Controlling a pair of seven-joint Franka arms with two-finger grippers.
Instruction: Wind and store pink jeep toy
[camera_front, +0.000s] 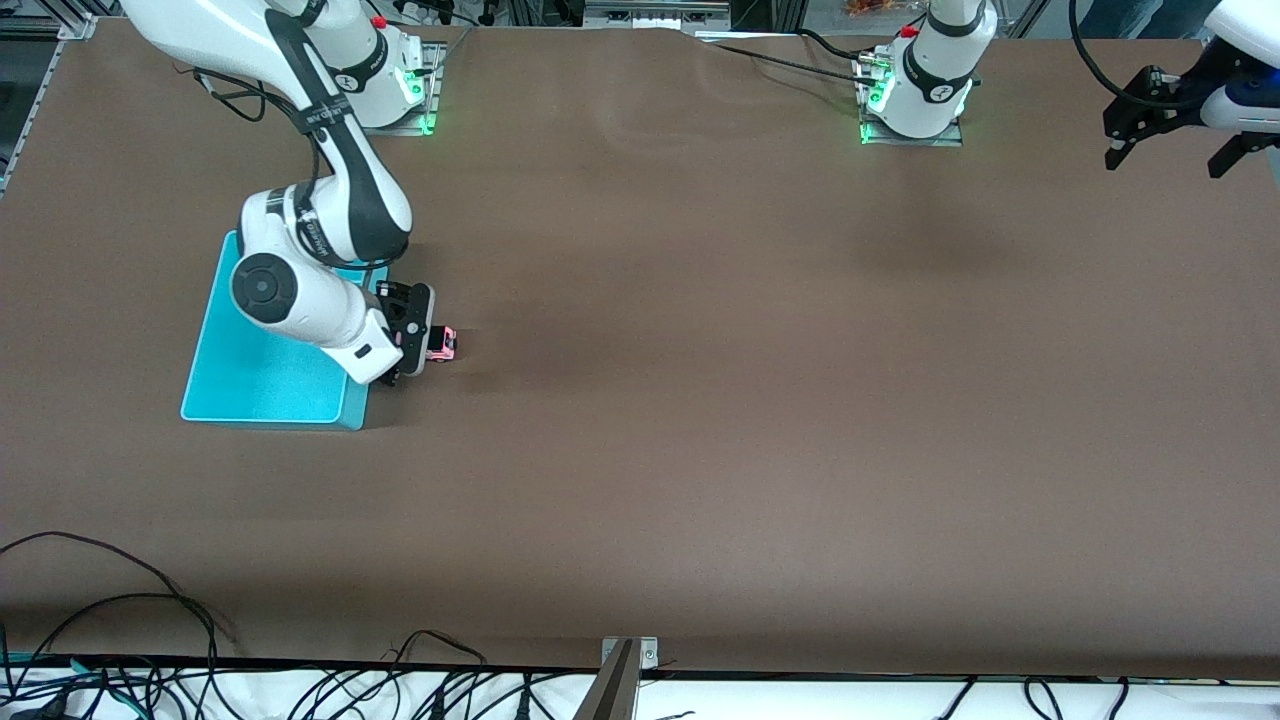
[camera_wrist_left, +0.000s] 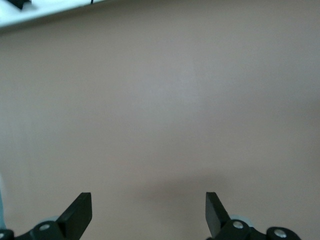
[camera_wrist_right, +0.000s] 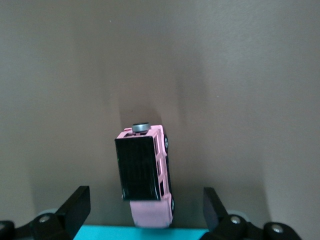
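Observation:
My right gripper is to grab the jeep (camera_wrist_right: 145, 175) next by the sides of its pink body. Then the pink jeep toy can be stored in the turquoise bin (camera_wrist_right: 140, 233).
The pink jeep toy (camera_front: 442, 344) with a black roof stands on the brown table, just beside the turquoise bin (camera_front: 260, 385) on the side toward the left arm's end. My right gripper (camera_front: 412, 338) is low over the bin's edge and the jeep, open. In the right wrist view the jeep (camera_wrist_right: 145, 175) lies between the wide-spread fingers (camera_wrist_right: 77, 202), touching neither, with the bin's rim (camera_wrist_right: 100, 233) at its end. My left gripper (camera_front: 1167, 160) waits, open and empty, high over the table's corner at the left arm's end; the left wrist view shows it (camera_wrist_left: 149, 205) over bare table.
The two arm bases (camera_front: 915, 110) stand at the table's edge farthest from the front camera. Black cables (camera_front: 120, 610) lie along the table's nearest edge. The bin looks empty where it shows, and the right arm hides part of it.

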